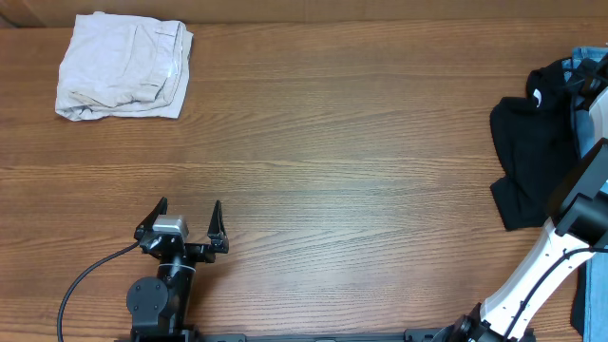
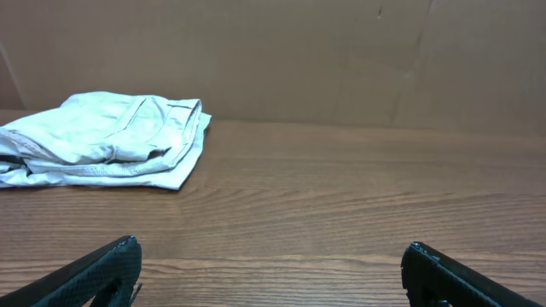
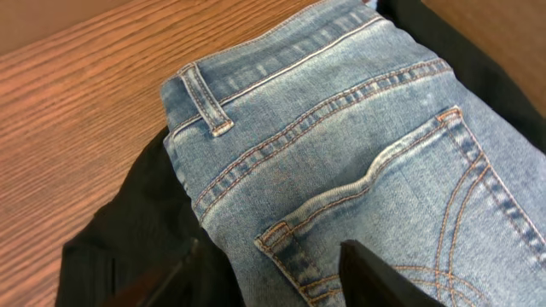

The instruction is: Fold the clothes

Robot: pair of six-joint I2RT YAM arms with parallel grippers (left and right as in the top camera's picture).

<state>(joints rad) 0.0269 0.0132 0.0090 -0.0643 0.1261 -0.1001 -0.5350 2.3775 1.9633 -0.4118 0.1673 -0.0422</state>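
Note:
The jeans need to come off the black garment (image 1: 532,152) lengthwise for folding. My right gripper should next grab the back pocket's corner near the jeans' waistband to draw them off.
Light-blue denim jeans (image 3: 341,145) lie on a black garment (image 3: 128,230) in the right wrist view, waistband and a stitched back pocket facing up. My right gripper (image 3: 281,273) hangs just over them. Its jaws are apart and straddle the pocket's corner, with nothing pinched. Overhead, the jeans (image 1: 594,62) and the black garment (image 1: 532,152) with its white tag sit at the table's right edge. An off-white garment (image 1: 123,66) lies folded at the far left. My left gripper (image 1: 187,220) is wide open and empty near the front edge, well short of that garment (image 2: 111,141).
The brown wooden table (image 1: 361,142) stretches between the two piles. A tan wall (image 2: 341,60) rises behind its far edge. The right arm's white link (image 1: 532,275) slants up from the front right corner. A black cable (image 1: 85,280) trails from my left gripper.

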